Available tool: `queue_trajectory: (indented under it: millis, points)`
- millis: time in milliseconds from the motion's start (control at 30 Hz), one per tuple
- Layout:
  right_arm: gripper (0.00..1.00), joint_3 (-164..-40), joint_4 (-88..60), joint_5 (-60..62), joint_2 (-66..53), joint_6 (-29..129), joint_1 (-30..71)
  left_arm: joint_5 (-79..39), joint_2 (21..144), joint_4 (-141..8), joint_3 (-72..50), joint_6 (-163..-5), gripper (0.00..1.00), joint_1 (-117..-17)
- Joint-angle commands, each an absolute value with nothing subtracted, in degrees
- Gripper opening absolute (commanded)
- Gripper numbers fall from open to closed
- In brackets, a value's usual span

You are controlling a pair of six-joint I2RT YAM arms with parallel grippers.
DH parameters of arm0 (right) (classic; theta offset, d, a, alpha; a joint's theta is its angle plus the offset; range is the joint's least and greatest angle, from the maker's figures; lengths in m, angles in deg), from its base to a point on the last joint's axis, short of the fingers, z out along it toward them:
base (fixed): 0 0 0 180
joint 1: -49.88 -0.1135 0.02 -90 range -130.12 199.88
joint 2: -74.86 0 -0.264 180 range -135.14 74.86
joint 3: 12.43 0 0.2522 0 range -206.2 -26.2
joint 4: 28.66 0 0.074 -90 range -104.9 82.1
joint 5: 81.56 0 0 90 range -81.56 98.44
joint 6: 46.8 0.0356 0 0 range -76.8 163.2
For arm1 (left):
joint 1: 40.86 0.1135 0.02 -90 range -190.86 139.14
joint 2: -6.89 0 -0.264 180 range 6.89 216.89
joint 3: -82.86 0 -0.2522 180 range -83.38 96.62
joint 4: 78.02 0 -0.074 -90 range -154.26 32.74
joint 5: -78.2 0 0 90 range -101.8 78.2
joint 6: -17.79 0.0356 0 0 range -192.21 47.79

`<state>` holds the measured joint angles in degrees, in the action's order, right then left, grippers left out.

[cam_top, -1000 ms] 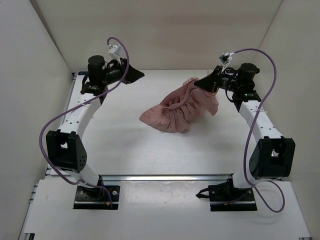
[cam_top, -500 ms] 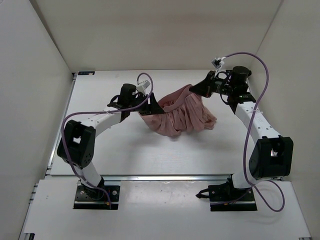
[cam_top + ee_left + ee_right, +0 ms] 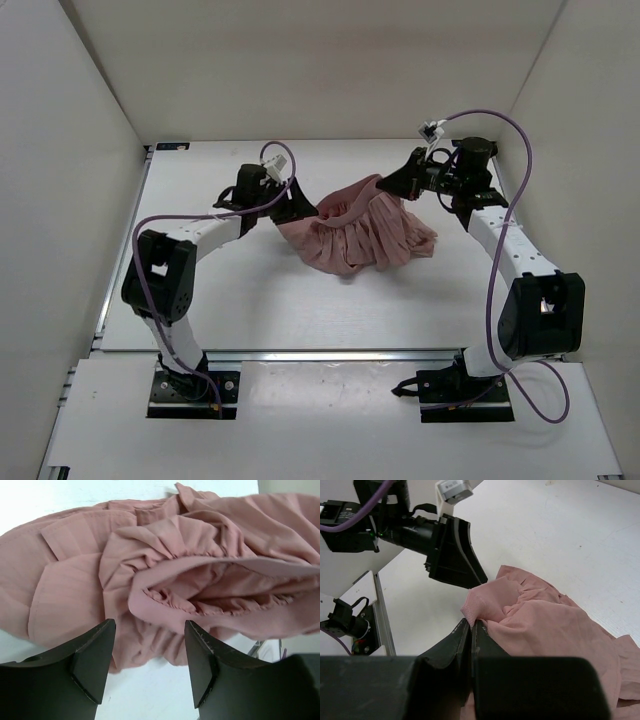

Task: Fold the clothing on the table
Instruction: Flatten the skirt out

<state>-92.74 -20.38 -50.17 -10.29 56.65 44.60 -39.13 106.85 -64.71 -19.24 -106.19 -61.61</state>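
Note:
The skirt's waistband [image 3: 324,219] [image 3: 139,599] needs to be pulled straight for spreading and folding, so my left gripper will grab it next at the end opposite my right gripper.
The clothing [image 3: 365,235] is a dusty-pink pleated skirt, bunched in a heap right of the middle of the table [image 3: 240,290]. My right gripper [image 3: 388,184] is shut on a corner of its waistband [image 3: 482,605] and holds that edge raised above the heap. My left gripper [image 3: 300,208] is open at the skirt's left edge, low over the table. In the left wrist view the gathered fabric [image 3: 165,580] lies just past the left gripper's [image 3: 150,623] spread fingers [image 3: 92,655], with the waistband opening gaping toward me. Nothing is held between them.
White walls [image 3: 90,120] close in the table on three sides. A metal rail [image 3: 330,352] runs along the front edge. Purple cables [image 3: 150,225] loop off both arms. The left gripper's body [image 3: 452,555] sits close ahead of the right gripper [image 3: 474,623].
The left arm came down toward the skirt's left edge and its jaws opened. The right gripper shifted slightly left with the waistband, and the heap moved with it.

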Motion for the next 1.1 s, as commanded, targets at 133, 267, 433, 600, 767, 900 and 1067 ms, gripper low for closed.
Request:
queue_trajectory:
  millis: [133,267,433,600,767,900,1067]
  points:
    - [0.00,-91.59,-24.04,-50.01,-7.84,56.03,43.64,-37.11,117.09,-61.83,-7.73,-107.63,0.68,-63.00]
    - [0.00,-91.41,-24.30,-50.27,-7.23,56.12,43.55,-33.52,120.36,-57.16,-1.92,-106.93,0.00,-63.71]
    - [0.00,-92.46,-28.86,-51.50,-5.47,61.20,45.31,-33.24,116.15,-50.83,10.10,-105.95,0.00,-59.15]
    - [0.00,-93.69,-38.89,-52.38,-2.93,69.55,49.79,-34.30,108.15,-45.38,20.92,-106.66,0.00,-53.88]
    - [0.00,-94.58,-42.76,-54.14,-2.49,74.58,50.94,-37.20,101.31,-39.40,22.54,-106.49,0.00,-51.93]
    - [0.00,-92.82,-39.00,-52.56,2.95,72.91,50.23,-37.27,91.56,-38.85,15.68,-106.48,0.00,-51.15]
    - [0.01,-91.23,-38.73,-54.22,8.15,75.46,51.73,-36.94,85.56,-37.99,11.37,-107.98,0.00,-52.01]
